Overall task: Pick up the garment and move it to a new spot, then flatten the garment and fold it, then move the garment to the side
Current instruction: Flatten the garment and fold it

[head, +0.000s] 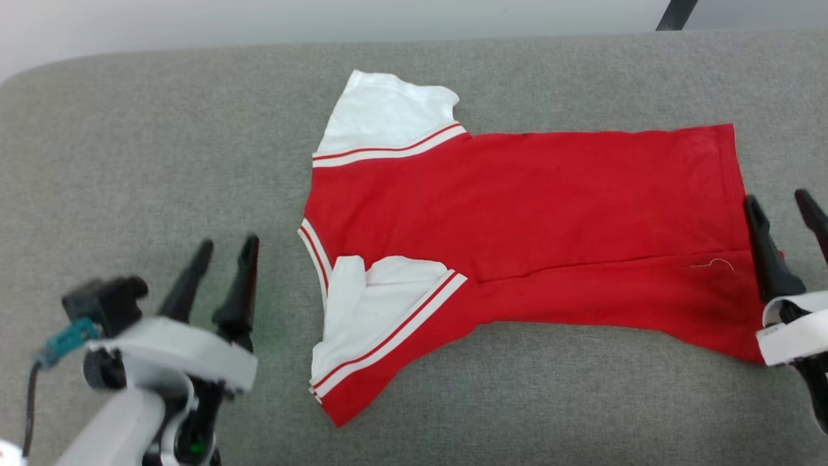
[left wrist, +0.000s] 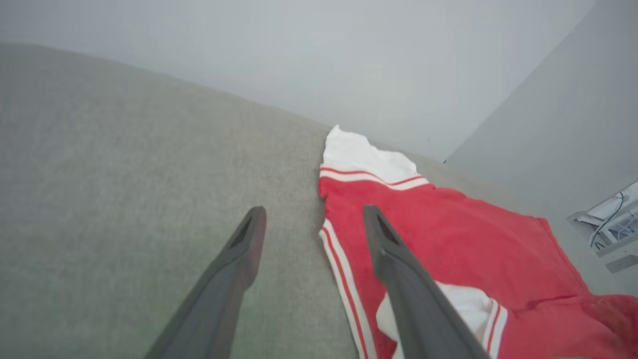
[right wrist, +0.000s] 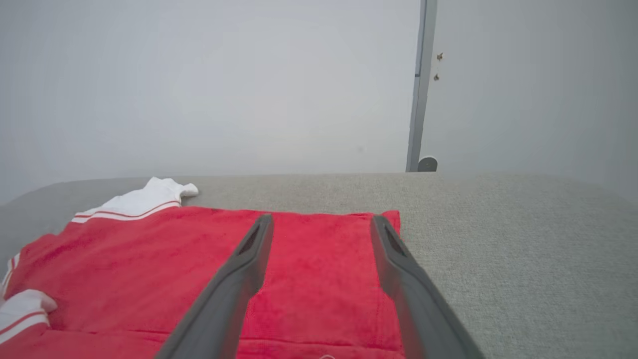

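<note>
My right gripper grabs its red hem next, to fold the jersey's far side over toward my base.
The garment is a red jersey with white shoulder panels and red-white striped trim. It lies spread on the grey surface, neck end to the left and hem to the right, with its near long edge folded up over the body. My left gripper stands open over bare surface, left of the neck end, nothing between its fingers. My right gripper is open at the hem's near right corner. In the left wrist view the garment lies to the right of the open fingers. In the right wrist view the open fingers hover over the hem of the garment.
The grey padded surface runs wide left and right of the garment, with a rounded far left corner. A pale wall stands behind it. A dark post shows at the far right. Cables and a tray lie beyond the surface's edge.
</note>
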`<state>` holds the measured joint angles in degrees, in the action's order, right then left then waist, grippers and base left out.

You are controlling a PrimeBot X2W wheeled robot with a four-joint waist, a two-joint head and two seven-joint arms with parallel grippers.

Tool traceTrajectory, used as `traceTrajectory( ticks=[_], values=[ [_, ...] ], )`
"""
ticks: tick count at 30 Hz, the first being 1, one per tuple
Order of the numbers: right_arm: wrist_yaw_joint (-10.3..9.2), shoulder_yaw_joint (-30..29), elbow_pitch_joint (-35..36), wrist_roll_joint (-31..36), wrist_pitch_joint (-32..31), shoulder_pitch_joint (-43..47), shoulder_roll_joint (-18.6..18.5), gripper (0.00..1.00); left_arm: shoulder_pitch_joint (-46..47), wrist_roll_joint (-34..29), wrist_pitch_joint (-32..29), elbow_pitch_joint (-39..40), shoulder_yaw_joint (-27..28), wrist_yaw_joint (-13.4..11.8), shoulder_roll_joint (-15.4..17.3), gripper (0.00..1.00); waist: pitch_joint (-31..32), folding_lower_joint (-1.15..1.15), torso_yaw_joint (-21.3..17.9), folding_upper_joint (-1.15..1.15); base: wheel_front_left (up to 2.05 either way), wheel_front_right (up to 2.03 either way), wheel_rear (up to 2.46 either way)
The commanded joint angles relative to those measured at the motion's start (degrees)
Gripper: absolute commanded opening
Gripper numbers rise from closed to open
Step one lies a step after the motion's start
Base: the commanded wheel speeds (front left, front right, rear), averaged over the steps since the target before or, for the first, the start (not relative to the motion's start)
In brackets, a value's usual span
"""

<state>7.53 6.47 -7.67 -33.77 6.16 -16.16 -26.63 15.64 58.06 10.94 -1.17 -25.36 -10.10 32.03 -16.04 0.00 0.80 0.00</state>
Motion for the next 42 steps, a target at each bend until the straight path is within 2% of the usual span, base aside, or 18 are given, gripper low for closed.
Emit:
traceTrajectory(
  ticks=[1,5,8,11,15,22,26,33,37,42],
  values=[
    [-0.1,-1.19,-0.35,2.05,2.61,-0.99,1.75,1.0,2.65,-1.72,1.24,-1.15,0.45,0.48,-0.4,1.0,-0.66,0.0,-0.64,0.0,0.0,0.0,0.0],
    [-0.1,-2.12,-0.02,4.94,6.08,-2.04,6.01,1.0,10.09,-5.97,2.07,-4.62,0.43,1.7,0.64,1.0,-2.45,0.0,-2.5,0.0,0.0,0.0,0.0],
    [-0.1,-1.53,0.29,6.14,7.13,-2.76,8.37,1.0,17.31,-7.99,-0.11,-7.97,-0.03,3.15,2.23,1.0,-4.32,0.0,-4.73,0.0,0.0,0.0,0.0],
    [-0.1,-0.41,0.0,6.23,7.76,-3.85,9.88,1.0,25.48,-8.68,-3.82,-12.25,-0.28,4.7,3.14,1.0,-6.45,0.0,-7.36,0.0,0.0,0.0,0.0],
    [-0.1,1.28,-1.4,5.53,8.45,-5.07,11.06,1.0,35.76,-7.66,-9.55,-19.72,-0.7,7.05,2.44,1.0,-8.69,0.0,-10.36,0.0,0.0,0.0,0.0],
    [-0.1,2.49,-2.39,4.47,8.97,-6.97,12.14,1.0,50.46,-10.47,-21.38,-35.8,-5.89,11.64,1.79,1.0,-11.37,0.0,-14.29,0.0,0.0,0.0,0.0],
    [-0.1,2.92,-2.1,4.24,9.03,-7.66,12.46,1.0,56.01,-8.99,-34.12,-43.8,-8.78,14.29,1.41,1.0,-12.89,0.0,-16.02,0.0,0.0,0.0,0.0],
    [-0.1,3.35,-1.32,3.63,9.05,-7.7,12.77,1.0,62.79,-7.8,-51.08,-51.04,-12.07,16.09,1.76,1.0,-15.21,0.0,-17.66,0.0,0.0,0.0,0.0],
    [-0.1,3.36,-1.12,3.19,9.06,-7.87,12.92,1.0,63.23,-8.6,-57.01,-52.26,-15.05,16.91,0.96,1.0,-16.08,0.0,-17.88,0.0,0.0,0.0,0.0],
    [-0.1,3.77,-0.63,3.14,9.06,-8.18,13.16,1.0,62.94,-7.14,-57.34,-53.43,-15.3,17.32,-0.9,1.0,-16.87,0.0,-18.06,0.0,0.0,0.0,0.0]
  ],
)
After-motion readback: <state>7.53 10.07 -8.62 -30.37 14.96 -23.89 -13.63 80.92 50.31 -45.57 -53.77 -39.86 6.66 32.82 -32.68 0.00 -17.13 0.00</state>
